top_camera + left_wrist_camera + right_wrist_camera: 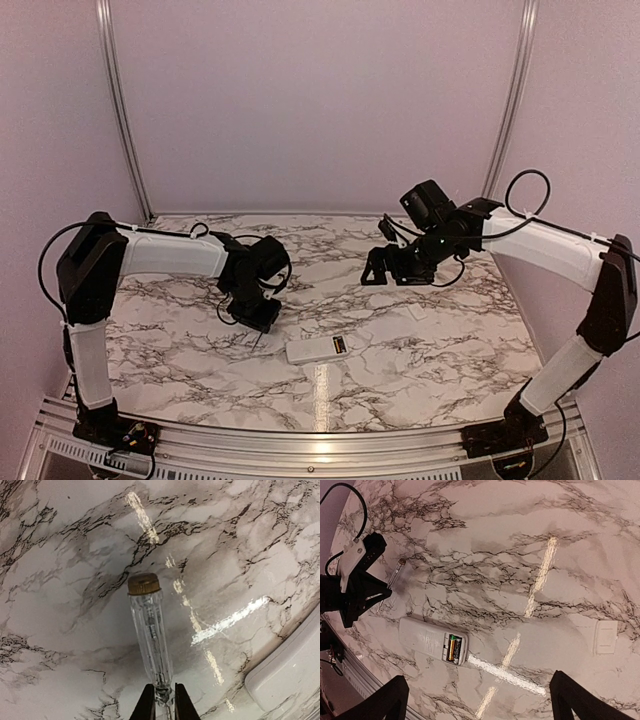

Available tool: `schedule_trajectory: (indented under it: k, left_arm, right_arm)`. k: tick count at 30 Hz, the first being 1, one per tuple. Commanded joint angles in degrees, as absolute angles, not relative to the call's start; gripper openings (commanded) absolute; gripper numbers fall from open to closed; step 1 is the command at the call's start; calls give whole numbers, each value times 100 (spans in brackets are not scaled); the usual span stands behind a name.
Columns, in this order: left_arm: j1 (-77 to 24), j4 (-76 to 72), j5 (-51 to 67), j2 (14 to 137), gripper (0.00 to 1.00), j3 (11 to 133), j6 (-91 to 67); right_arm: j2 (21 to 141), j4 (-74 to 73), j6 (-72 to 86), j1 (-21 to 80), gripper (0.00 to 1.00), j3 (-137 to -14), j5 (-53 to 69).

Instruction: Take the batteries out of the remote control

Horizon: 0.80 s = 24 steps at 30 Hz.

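The clear-handled tool [150, 630] would come up with its gold cap if I lifted my left gripper now, because my closed fingers have its narrow neck [163, 693] between them.
The white remote control [312, 349] lies flat near the table's front middle, recess up. In the right wrist view the remote [422, 638] holds both batteries in its open recess: a golden-orange one [451, 648] and a dark one [458, 649]. My left gripper [256, 318] hovers just left of the remote. It [164, 694] is shut on a clear-handled tool [150, 630] with a gold cap [143, 583]. The remote's corner [290, 672] shows at lower right. My right gripper [375, 272] is open and empty, raised over the table with the remote below it [480, 700].
A small flat white piece [417, 312] lies right of the remote on the marble table [180, 350]; it also shows in the right wrist view [606, 636]. The left gripper [355, 587] and its tool show at left there. A metal rail [320, 445] runs along the front edge.
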<state>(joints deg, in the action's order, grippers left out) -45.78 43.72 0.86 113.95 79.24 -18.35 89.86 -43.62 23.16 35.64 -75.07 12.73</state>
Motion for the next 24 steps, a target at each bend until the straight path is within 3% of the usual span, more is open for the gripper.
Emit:
schedule_trajectory:
  k: [1, 15, 24]
  left_arm:
    - [-4609, 4012, 484, 10710, 0, 7805, -1582]
    - [-5050, 2962, 54, 9833, 0, 7597, -1519]
    - [-5032, 3342, -159, 10149, 0, 8260, -1500]
  right_arm:
    - [8609, -4248, 2526, 3533, 97, -7367, 1200]
    - [7990, -4384, 2741, 3533, 97, -7110, 1014]
    - [7912, -4440, 2897, 3533, 96, -7264, 1075]
